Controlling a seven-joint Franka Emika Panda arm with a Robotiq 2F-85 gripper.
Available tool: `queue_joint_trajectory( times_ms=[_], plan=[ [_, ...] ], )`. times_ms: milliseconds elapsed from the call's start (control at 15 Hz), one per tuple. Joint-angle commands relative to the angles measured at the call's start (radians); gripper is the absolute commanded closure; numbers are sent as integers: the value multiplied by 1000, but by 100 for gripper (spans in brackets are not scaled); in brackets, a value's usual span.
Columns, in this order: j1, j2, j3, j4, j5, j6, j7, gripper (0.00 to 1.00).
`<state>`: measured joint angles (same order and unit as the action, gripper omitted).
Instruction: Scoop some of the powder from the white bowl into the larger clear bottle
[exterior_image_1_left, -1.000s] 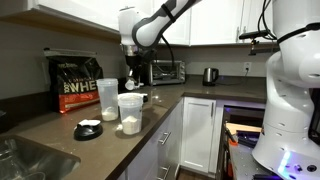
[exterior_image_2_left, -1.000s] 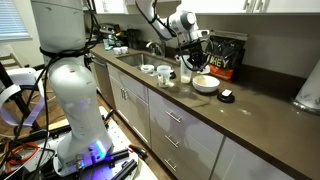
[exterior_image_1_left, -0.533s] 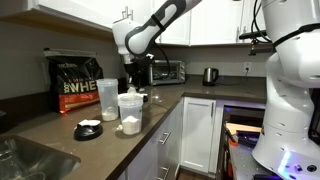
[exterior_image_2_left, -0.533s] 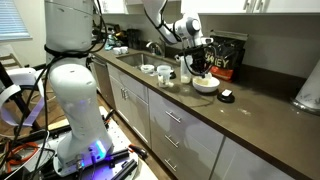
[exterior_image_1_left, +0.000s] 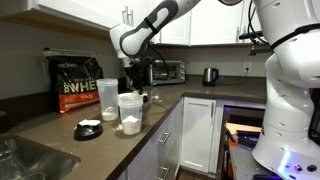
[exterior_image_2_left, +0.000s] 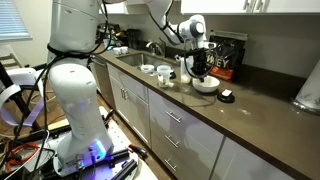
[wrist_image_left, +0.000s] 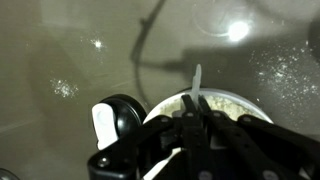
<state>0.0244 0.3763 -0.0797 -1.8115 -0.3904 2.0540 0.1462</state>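
Observation:
The open top of the white bowl (exterior_image_2_left: 207, 86) with powder lies below my fingers, and the scoop would land in the bowl, so it is time to release it now.
My gripper (wrist_image_left: 196, 103) is shut on the thin white handle of a scoop (wrist_image_left: 196, 78). It hangs right over the white bowl (wrist_image_left: 155, 112), which holds white powder (wrist_image_left: 235, 103). In both exterior views the gripper (exterior_image_1_left: 133, 86) (exterior_image_2_left: 200, 68) points down just above the bowl (exterior_image_2_left: 207, 86). The scoop's head is hidden behind the fingers. The larger clear bottle (exterior_image_1_left: 106, 98) stands upright in front of the black bag (exterior_image_1_left: 75, 84), beside a shorter, wider clear tub (exterior_image_1_left: 130, 113) with powder at its bottom.
A black lid with a white piece on it (wrist_image_left: 117, 122) (exterior_image_1_left: 88, 130) lies on the brown counter next to the bowl. A toaster oven (exterior_image_1_left: 165, 71) and a kettle (exterior_image_1_left: 210, 75) stand at the back. A sink (exterior_image_2_left: 135, 58) and small cups (exterior_image_2_left: 163, 74) sit further along the counter.
The arm has come down a little, bringing the gripper with the scoop closer to the white bowl.

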Motion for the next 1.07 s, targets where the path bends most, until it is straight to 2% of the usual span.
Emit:
queue_joint_trajectory(
  times_ms=[0, 67, 667, 800, 1000],
  plan=[
    [-11, 22, 7, 51, 56, -82, -32, 89],
    [-11, 20, 7, 54, 61, -92, -32, 68],
    [-21, -71, 19, 14, 121, -78, -91, 11],
    [-23, -97, 21, 2, 136, -70, -107, 2],
    [-31, -129, 25, -11, 168, -66, -137, 0]
  ],
)
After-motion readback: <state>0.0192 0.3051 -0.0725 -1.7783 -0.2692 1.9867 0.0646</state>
